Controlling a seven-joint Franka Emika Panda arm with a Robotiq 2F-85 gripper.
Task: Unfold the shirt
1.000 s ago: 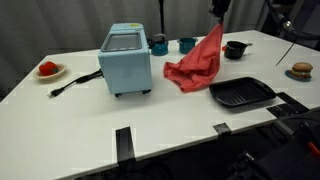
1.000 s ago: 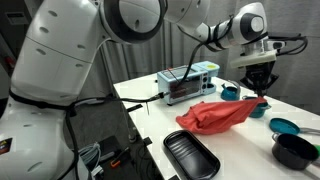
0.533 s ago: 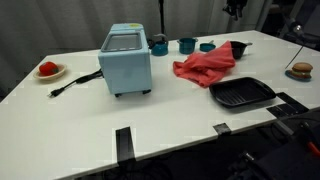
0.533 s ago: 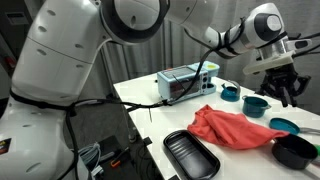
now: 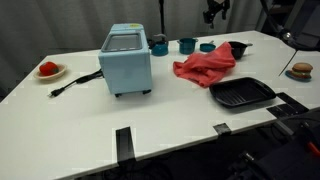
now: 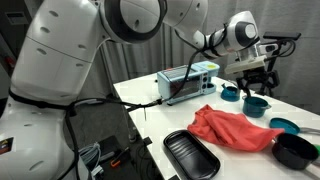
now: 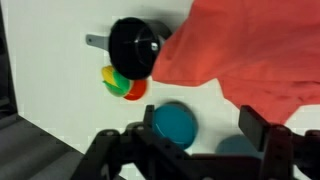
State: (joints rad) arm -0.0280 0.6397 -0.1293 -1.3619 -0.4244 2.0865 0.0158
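Note:
I should next use my gripper to grab the back edge of the red shirt [image 5: 204,66] beside the teal bowl, so that I can pull that layer outward and unfold the shirt.
The red shirt [image 5: 204,66] lies crumpled in a loose heap on the white table [image 5: 80,120], between the blue oven and the black pot; it shows in both exterior views [image 6: 232,128]. My gripper [image 5: 215,12] hangs in the air above the back of the table, well clear of the shirt [image 7: 250,45]. In the wrist view my gripper [image 7: 200,128] stands open with nothing between its black fingers [image 7: 255,125]; a teal bowl [image 7: 175,122] lies below them.
A blue toaster oven [image 5: 126,60] with a cord stands left of the shirt. A black tray [image 5: 241,94] lies at the front, a black pot [image 5: 238,48] and teal cups [image 5: 187,44] at the back. A plate with red food [image 5: 48,70] sits far left.
The gripper has opened and let go of the shirt, which dropped from hanging to a heap on the table. The gripper ended up close to where it was.

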